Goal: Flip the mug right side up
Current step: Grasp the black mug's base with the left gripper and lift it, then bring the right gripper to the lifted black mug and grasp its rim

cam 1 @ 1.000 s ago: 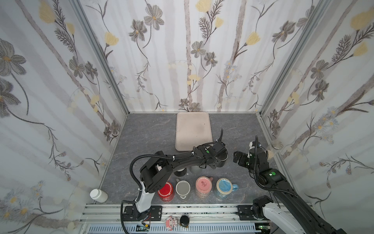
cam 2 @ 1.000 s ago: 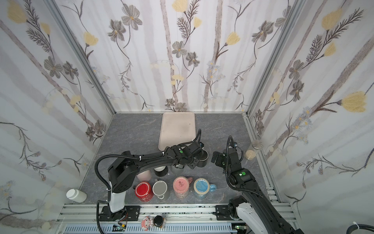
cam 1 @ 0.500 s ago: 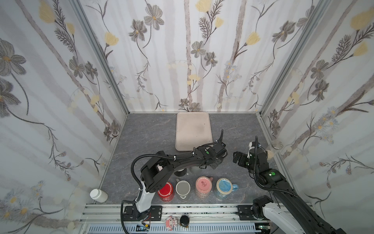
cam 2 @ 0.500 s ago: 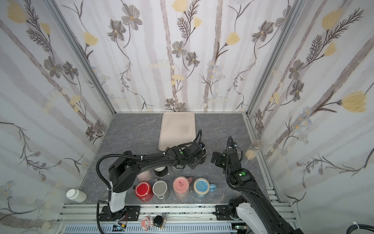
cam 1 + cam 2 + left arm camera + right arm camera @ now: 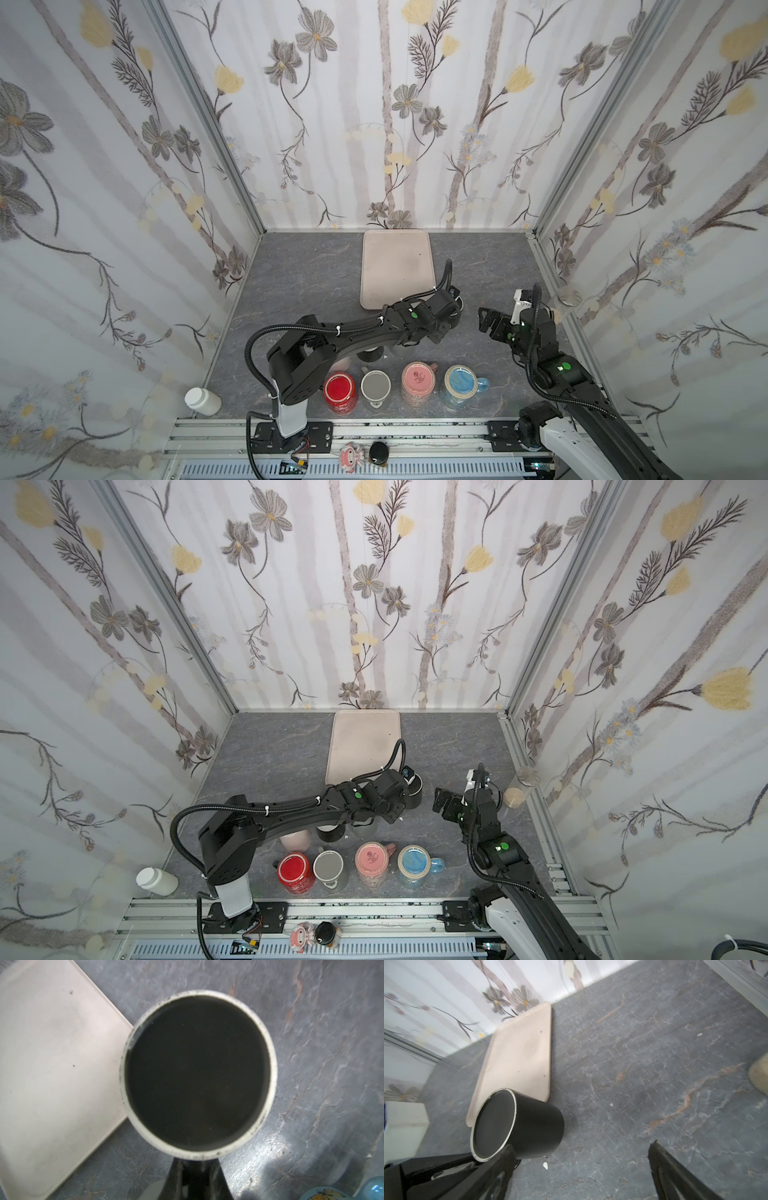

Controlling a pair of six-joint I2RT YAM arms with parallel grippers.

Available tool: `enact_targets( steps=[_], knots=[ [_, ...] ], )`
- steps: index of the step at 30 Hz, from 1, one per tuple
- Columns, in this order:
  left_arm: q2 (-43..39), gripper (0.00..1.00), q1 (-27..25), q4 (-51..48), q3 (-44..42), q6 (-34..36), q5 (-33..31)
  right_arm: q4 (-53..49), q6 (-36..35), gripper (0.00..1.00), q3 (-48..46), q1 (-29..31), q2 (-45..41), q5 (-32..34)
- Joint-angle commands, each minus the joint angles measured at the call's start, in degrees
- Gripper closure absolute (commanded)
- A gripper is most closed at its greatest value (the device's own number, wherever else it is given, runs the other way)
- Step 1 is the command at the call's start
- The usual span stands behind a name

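The black mug (image 5: pixel 413 792) (image 5: pixel 529 1126) beside my left gripper's fingers needs to be set upright, so my right gripper should grab it next from opposite the mug's base.
The black mug (image 5: pixel 454 318) (image 5: pixel 413 792) is held upside down a little above the grey floor, just off the tray's near right corner. Its base, a black disc with a white ring (image 5: pixel 198 1076), faces the left wrist camera. My left gripper (image 5: pixel 195 1167) (image 5: pixel 400 789) holds the mug with its fingers closed at the side. The handle is hidden. In the right wrist view the mug (image 5: pixel 529 1126) shows with the left fingers (image 5: pixel 446 1164) at its side. A short way to the mug's right, my right gripper (image 5: pixel 579 1169) (image 5: pixel 488 322) is open and holds nothing.
A beige tray (image 5: pixel 395 266) lies at the back centre. Red (image 5: pixel 340 390), grey (image 5: pixel 375 385), pink (image 5: pixel 418 376) and blue (image 5: pixel 460 381) mugs line the front edge. Another dark mug (image 5: pixel 370 355) sits under the left arm. A white bottle (image 5: pixel 202 401) is front left and a jar (image 5: pixel 519 791) stands by the right wall.
The left gripper's jaws have closed at the black mug and have lifted it slightly. The right arm has turned and shifted slightly, its gripper still open.
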Motion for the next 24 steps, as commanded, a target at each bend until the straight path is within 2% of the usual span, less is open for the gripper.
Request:
enact_targets(
  steps=[1,6,10,16,20,24],
  knots=[
    [-4.55,1.0,1.47,11.67,-1.47,0.34,-0.82,9.83,-1.24,0.0,-0.76,-0.03,-2.46,-3.83],
    [-13.57,1.0,7.42,21.11,-8.94,-2.83,6.39,20.2,-2.06,0.0,-1.21,0.09,-0.89,-14.74],
    [-22.44,1.0,13.18,32.4,-17.27,-6.54,14.32,33.63,0.48,0.03,-3.19,0.11,3.87,-25.35],
    [-31.14,1.0,23.56,49.41,-28.64,-16.64,26.98,52.7,5.24,0.07,-3.34,1.25,13.86,-36.43],
    [-36.76,1.0,25.23,60.92,-34.74,-19.44,32.78,59.81,5.38,0.09,-0.48,5.58,21.1,-40.05],
    [-38.13,1.0,25.88,65.78,-36.69,-21.17,36.36,69.09,7.52,0.13,3.38,9.7,28.52,-44.75]
  ],
)
